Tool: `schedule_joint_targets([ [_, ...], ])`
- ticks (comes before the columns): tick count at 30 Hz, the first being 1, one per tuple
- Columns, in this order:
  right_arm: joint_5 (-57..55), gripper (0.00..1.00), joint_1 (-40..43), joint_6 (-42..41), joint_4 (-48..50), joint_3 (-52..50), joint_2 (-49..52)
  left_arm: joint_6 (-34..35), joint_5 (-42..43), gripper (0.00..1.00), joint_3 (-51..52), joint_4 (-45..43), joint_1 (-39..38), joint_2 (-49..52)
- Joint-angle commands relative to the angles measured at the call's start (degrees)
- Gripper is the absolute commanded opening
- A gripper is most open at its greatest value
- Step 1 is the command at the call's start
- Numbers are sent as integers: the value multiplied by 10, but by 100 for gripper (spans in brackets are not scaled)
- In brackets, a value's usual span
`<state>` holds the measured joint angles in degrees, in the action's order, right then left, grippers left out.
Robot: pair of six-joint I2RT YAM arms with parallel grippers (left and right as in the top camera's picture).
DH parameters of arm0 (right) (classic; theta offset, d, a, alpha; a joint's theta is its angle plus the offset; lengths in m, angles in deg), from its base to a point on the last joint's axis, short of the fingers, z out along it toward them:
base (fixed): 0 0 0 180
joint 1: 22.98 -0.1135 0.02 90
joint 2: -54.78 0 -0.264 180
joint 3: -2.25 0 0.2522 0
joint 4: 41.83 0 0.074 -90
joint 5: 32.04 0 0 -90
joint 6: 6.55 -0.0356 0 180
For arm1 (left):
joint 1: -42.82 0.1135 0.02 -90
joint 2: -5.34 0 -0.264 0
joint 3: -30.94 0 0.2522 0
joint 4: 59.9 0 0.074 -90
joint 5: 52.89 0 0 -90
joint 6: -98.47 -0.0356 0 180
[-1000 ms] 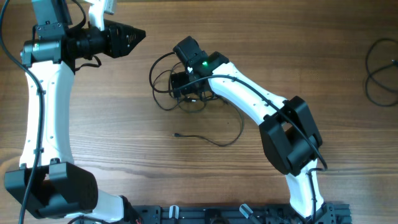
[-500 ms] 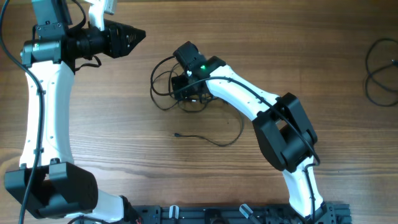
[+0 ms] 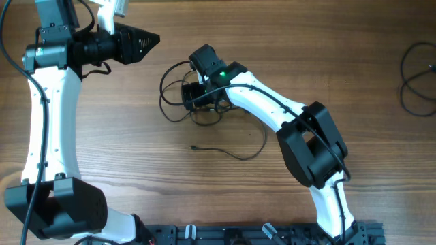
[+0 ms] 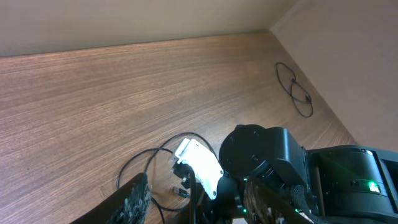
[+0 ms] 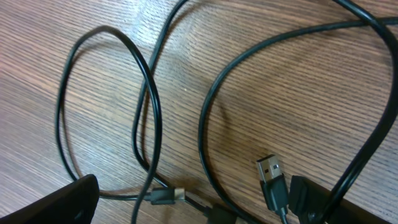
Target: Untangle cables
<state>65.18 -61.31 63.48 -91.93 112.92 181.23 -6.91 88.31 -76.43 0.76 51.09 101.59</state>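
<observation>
The right gripper grabs the raised piece of cable beside the USB plug (image 5: 271,175) next, which leaves the cable's plug ends free to slip from the tangle.
The cables (image 3: 174,95) lie as a tangle of thin black loops on the wooden table, left of centre. One strand trails down to a small plug end (image 3: 194,147). My right gripper (image 3: 193,95) is down on the tangle. In the right wrist view its fingers (image 5: 193,208) are spread open with loops (image 5: 146,106), a USB plug (image 5: 271,175) and a small plug (image 5: 165,196) lying between them. My left gripper (image 3: 146,41) hovers open and empty up and to the left of the tangle. The left wrist view (image 4: 199,208) shows the loops (image 4: 140,165) below it.
A separate black cable loop (image 3: 414,75) lies at the far right edge of the table, also seen in the left wrist view (image 4: 294,90). The right arm's white link (image 3: 266,102) stretches across the table middle. A black rail (image 3: 259,235) runs along the front edge.
My right gripper has shifted slightly left and the cable tangle has moved left with it, its loops reshaped a little. The left arm has not moved.
</observation>
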Motion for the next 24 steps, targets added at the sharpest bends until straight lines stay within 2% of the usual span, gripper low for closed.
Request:
schedule_joint_targets([
  [1,-15,100,-1,19,-1,-9,7,-9,-1,51,-9,4,1,2],
  [11,-50,100,-1,35,42,-9,19,-9,-5,48,-9,8,1,2],
  [24,-50,99,-1,46,43,-9,37,-9,-6,48,-9,22,1,2],
])
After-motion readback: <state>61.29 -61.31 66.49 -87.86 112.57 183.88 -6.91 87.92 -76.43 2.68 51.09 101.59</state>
